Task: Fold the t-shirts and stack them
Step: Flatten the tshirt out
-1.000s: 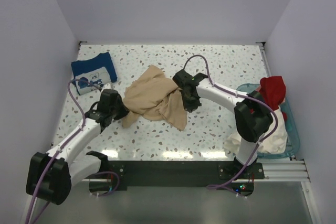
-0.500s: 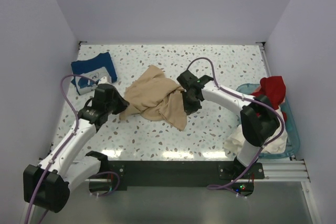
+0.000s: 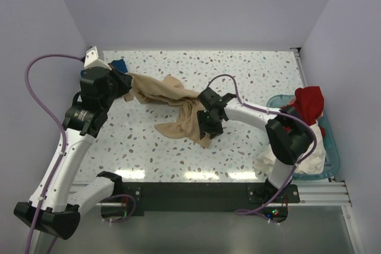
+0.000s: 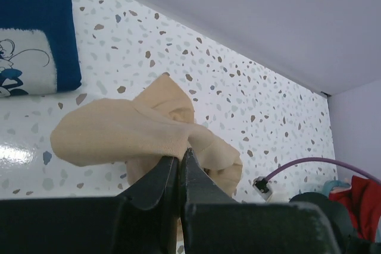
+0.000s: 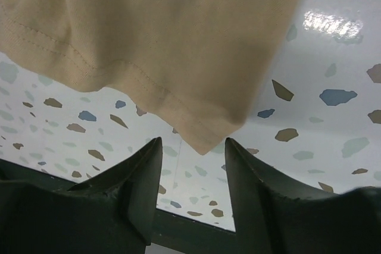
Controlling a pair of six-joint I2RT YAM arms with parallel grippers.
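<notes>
The tan t-shirt (image 3: 178, 108) should be grabbed next by its sleeve end (image 3: 206, 143) with my right gripper. Both grippers can then stretch it open and spread it for folding.
The tan t-shirt (image 3: 178, 108) stretches from the far left down to the table's middle. My left gripper (image 3: 124, 82) is raised over the far left and is shut on an edge of this shirt (image 4: 137, 129), pinched at the fingertips (image 4: 180, 154). My right gripper (image 5: 193, 147) stands open just off the shirt's lower hem (image 5: 166, 40), whose corner hangs between the fingers without being gripped. In the top view that gripper (image 3: 207, 128) sits at the shirt's near right end. The folded navy t-shirt (image 4: 36, 40) with a white print lies at the far left, mostly hidden behind my left arm from above.
A teal basket (image 3: 332, 150) stands at the right edge of the table. A red shirt (image 3: 309, 102) and a white shirt (image 3: 297, 157) drape over it. Walls close in the table on the left, back and right.
My left arm rose and swung toward the far left, pulling the tan shirt out long. My right gripper opened and shifted slightly nearer.
</notes>
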